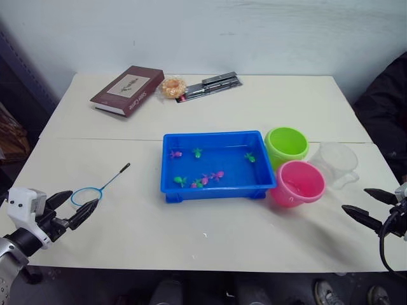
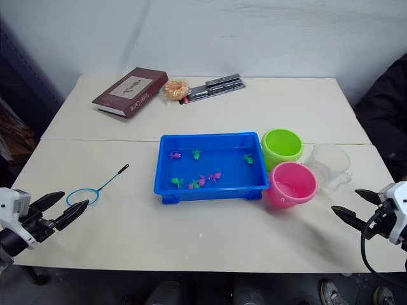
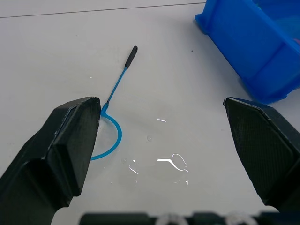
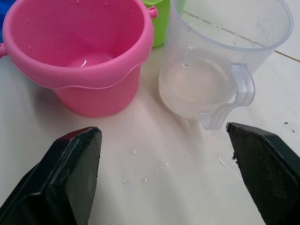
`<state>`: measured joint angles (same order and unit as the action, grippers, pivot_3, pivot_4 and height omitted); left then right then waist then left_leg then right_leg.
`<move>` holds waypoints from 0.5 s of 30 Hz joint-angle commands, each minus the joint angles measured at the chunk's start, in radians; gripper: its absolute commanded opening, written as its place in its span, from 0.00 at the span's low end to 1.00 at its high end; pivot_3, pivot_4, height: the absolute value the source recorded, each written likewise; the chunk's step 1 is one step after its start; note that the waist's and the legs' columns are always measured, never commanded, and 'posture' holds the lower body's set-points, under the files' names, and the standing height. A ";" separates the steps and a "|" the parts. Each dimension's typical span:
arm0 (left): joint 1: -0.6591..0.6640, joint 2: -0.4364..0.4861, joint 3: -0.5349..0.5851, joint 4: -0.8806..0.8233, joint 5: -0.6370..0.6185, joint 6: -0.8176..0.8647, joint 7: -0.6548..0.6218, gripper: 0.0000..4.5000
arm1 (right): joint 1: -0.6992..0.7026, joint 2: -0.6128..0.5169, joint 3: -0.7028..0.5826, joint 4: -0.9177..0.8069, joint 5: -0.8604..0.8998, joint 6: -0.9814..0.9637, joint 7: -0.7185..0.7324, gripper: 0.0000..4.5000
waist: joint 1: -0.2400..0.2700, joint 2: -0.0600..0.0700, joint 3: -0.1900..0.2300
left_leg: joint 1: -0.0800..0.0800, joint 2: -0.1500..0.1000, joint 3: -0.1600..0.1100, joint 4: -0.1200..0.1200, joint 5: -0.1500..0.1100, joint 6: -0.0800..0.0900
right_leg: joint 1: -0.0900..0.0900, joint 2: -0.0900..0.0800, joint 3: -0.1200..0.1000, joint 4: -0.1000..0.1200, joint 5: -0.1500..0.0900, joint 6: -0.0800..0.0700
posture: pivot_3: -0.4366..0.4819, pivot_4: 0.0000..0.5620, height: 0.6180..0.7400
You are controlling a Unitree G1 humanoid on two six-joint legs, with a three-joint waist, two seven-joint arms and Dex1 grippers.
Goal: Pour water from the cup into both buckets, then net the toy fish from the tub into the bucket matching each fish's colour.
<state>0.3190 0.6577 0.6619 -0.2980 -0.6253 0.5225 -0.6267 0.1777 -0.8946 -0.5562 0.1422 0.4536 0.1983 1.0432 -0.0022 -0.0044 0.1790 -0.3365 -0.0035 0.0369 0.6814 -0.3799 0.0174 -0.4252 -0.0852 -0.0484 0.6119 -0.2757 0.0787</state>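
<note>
The clear cup has to pour water into both buckets, so the robot's right gripper needs to grab it by its handle (image 1: pixel 346 180) (image 4: pixel 240 96) next.
The blue tub (image 1: pixel 210 136) sits mid-table with several tiny pink and green toy fish (image 1: pixel 198 183) in it. To its right stand the lime green bucket (image 1: pixel 286 146) and the pink bucket (image 1: pixel 297 183), which has a little water (image 4: pixel 91 60) in its bottom. The clear cup (image 1: pixel 335 164) stands upright just right of them, handle toward the front right. A small blue hoop net (image 1: pixel 86 196) lies on the table left of the tub. My left gripper (image 1: pixel 79 202) hovers open just short of the net (image 3: pixel 112 136). In front of the cup (image 4: pixel 220 61), my right gripper (image 1: pixel 356 199) is open and holds nothing.
At the back left of the table (image 1: pixel 146 222) lie a maroon book (image 1: pixel 127 90), a round brownish wrapped item (image 1: pixel 172 87) and dark packets (image 1: pixel 213 86). Water drops (image 3: pixel 164 161) dot the table by the net. A dark object (image 1: pixel 388 108) stands off the right edge.
</note>
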 commanded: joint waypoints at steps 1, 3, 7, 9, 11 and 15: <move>-0.018 0.021 0.020 -0.021 -0.020 0.014 -0.004 1.00 | 0.012 0.008 -0.035 0.012 -0.003 -0.026 -0.006 0.99 | 0.000 0.000 0.000 | 0.000 0.000 0.000 0.000 0.000 0.000 | 0.000 0.000 0.000 0.000 0.000 0.000 | 0.48 0.27 1.00; -0.068 0.048 -0.012 -0.050 -0.067 0.054 -0.031 1.00 | 0.037 0.021 -0.044 0.021 -0.029 -0.011 -0.065 0.99 | 0.005 0.000 0.000 | 0.000 0.000 0.000 0.000 0.000 0.000 | 0.000 0.000 0.000 0.000 0.000 0.000 | 0.48 0.27 1.00; -0.141 0.088 -0.050 -0.113 -0.187 0.137 -0.094 1.00 | 0.032 0.046 -0.051 0.021 -0.022 0.041 -0.138 0.99 | 0.012 0.001 -0.001 | 0.000 0.000 0.000 0.000 0.000 0.000 | 0.000 -0.001 0.000 0.000 0.000 0.000 | 0.48 0.27 1.00; -0.160 0.101 -0.060 -0.132 -0.225 0.165 -0.114 1.00 | 0.023 0.057 -0.053 0.018 -0.011 0.063 -0.154 0.99 | 0.004 0.002 -0.001 | -0.001 0.000 0.000 0.000 0.000 0.000 | 0.000 -0.001 0.000 0.000 0.000 0.000 | 0.48 0.27 1.00; -0.267 0.164 -0.140 -0.203 -0.329 0.228 -0.169 1.00 | -0.024 0.085 -0.034 0.014 -0.026 0.097 -0.243 0.99 | 0.001 0.001 -0.001 | 0.000 0.000 0.000 0.000 0.000 -0.001 | 0.000 -0.001 0.000 0.000 0.000 0.000 | 0.48 0.27 1.00; -0.427 0.229 -0.234 -0.248 -0.401 0.270 -0.217 1.00 | -0.089 0.103 -0.010 0.025 -0.102 0.148 -0.409 0.99 | -0.005 0.006 -0.003 | 0.000 -0.001 0.001 0.002 0.002 -0.002 | 0.000 -0.001 0.001 0.003 0.001 0.000 | 0.48 0.27 1.00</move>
<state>-0.0998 0.8767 0.4375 -0.5343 -0.9966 0.7843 -0.8270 0.0896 -0.7821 -0.5518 0.1693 0.3773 0.3321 0.6913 -0.0069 0.0014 0.1761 -0.3363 -0.0048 0.0382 0.6825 -0.3778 0.0152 -0.4253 -0.0860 -0.0471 0.6147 -0.2745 0.0788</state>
